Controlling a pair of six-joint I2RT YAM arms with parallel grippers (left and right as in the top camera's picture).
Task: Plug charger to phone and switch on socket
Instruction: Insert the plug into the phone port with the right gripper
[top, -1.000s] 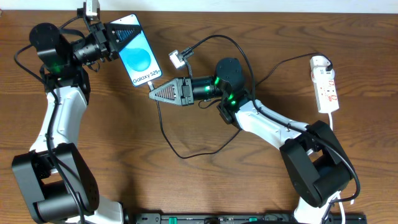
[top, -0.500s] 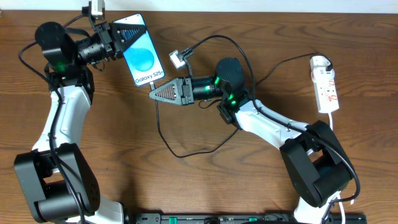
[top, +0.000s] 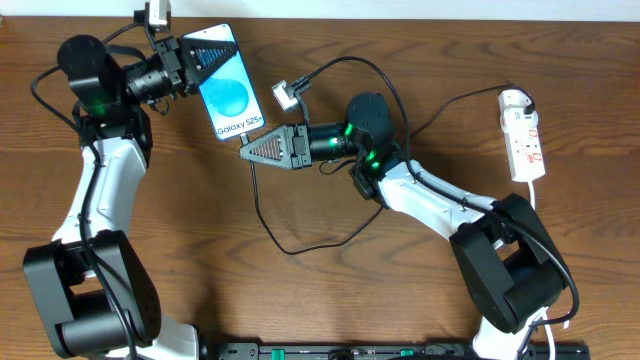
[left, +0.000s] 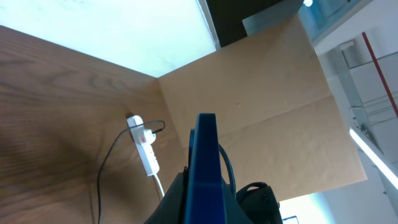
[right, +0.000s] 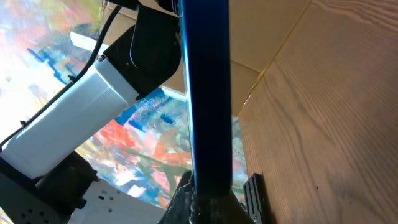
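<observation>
I should open my right gripper: the charger's tip (top: 245, 140) is squarely up against the phone's lower edge (top: 241, 134), so the charger would stay plugged in if I opened now.
The phone (top: 228, 85), blue screen up with "Galaxy" text, is lifted at the back left of the wooden table. My left gripper (top: 195, 62) is shut on its upper left edge. In the left wrist view the phone (left: 205, 168) shows edge-on between the dark fingers. My right gripper (top: 248, 150) is shut on the charger's tip right at the phone's lower end, and the thin black charger cable (top: 262, 215) trails from it in a loop. The right wrist view shows the phone (right: 208, 93) edge-on, running straight into the jaws. The white socket (top: 524, 135) lies at the far right.
A small white camera (top: 285, 96) with a black lead is mounted on my right gripper. Another black lead runs toward the socket (left: 144, 149). A black rail (top: 350, 352) lines the front edge. A cardboard wall (left: 261, 93) stands beyond the table.
My left gripper carried the phone slightly right a second ago, then held still. The right arm has not moved.
</observation>
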